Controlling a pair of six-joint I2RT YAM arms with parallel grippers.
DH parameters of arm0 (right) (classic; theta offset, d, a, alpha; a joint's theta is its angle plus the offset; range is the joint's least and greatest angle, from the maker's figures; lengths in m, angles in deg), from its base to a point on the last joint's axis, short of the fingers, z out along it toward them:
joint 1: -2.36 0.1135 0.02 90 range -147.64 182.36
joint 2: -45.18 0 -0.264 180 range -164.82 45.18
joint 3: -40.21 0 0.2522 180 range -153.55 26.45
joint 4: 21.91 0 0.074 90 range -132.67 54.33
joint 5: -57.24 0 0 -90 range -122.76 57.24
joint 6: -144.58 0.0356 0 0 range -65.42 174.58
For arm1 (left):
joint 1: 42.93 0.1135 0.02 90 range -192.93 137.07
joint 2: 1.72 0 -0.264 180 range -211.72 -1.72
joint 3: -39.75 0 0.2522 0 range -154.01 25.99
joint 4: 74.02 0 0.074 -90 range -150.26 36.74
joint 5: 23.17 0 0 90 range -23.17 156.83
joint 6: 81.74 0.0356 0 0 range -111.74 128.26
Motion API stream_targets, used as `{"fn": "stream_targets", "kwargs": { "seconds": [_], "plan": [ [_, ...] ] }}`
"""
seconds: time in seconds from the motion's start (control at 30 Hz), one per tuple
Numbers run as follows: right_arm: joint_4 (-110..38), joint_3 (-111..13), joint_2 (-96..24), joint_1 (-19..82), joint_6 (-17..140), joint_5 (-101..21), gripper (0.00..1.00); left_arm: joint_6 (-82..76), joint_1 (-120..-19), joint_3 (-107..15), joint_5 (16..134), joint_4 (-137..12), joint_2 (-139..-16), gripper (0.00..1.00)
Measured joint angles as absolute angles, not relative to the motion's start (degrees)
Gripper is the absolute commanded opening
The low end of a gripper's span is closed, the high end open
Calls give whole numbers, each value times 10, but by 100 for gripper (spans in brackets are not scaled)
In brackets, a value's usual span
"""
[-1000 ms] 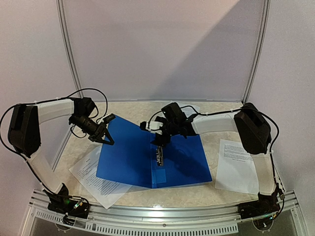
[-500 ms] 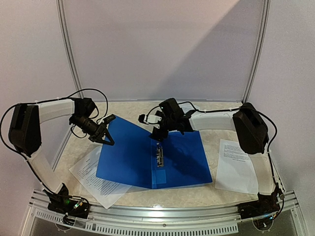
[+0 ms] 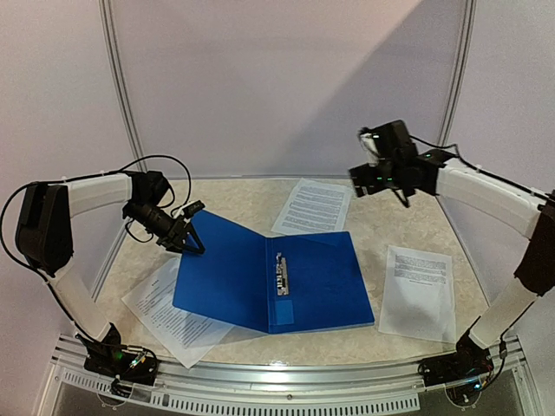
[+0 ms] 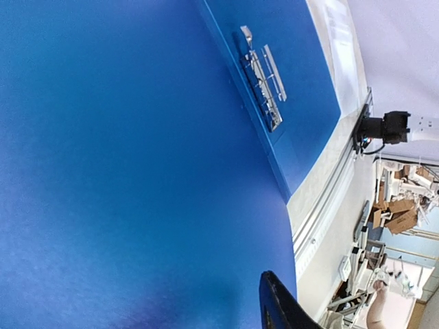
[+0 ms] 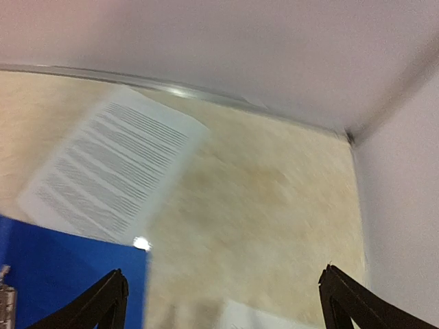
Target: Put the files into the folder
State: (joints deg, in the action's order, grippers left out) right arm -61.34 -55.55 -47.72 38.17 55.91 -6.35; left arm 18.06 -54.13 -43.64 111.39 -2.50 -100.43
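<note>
The right gripper picks up the file beside the folder (image 3: 273,282) by its edge away from the folder (image 3: 451,296) next. The file's leading edge stays free.
The dark-blue folder (image 3: 273,282) lies open in the middle of the table, its metal clip (image 3: 280,276) along the spine. One of the files (image 3: 312,206) lies behind it, another (image 3: 418,290) to its right. A third (image 3: 169,316) is partly under the left cover. My left gripper (image 3: 185,239) sits at that cover's far left corner, which is slightly raised. In the left wrist view the blue cover (image 4: 137,137) fills the left and middle of the frame. One finger (image 4: 281,308) shows off-centre and the other is hidden, the jaws partly apart. My right gripper (image 3: 360,178) hangs high at the back right, open and empty (image 5: 223,274).
White walls close the table at the back and sides, with a corner (image 5: 350,137) near the right gripper. A metal rail (image 3: 286,381) runs along the near edge between the arm bases. The right wrist view shows the back sheet (image 5: 113,171) and a folder corner (image 5: 68,274).
My right arm has lifted off the folder's clip and swung up to the back right, uncovering the back sheet. The left gripper's jaws have parted at the cover corner.
</note>
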Motion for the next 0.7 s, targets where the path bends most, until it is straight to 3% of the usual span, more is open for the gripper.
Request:
{"fn": "stream_targets", "kwargs": {
  "seconds": [0.23, 0.43, 0.7],
  "plan": [
    [-808, -383, -436, 97, 789, -79, 99, 181, -542, -439, 1114, -25, -1001, 47],
    [-854, -279, -435, 29, 846, -162, 99, 181, -542, -439, 1113, -25, -980, 48],
    [-826, -244, -471, -30, 864, -235, 96, 182, -542, -439, 1114, -25, -961, 49]
  ]
}}
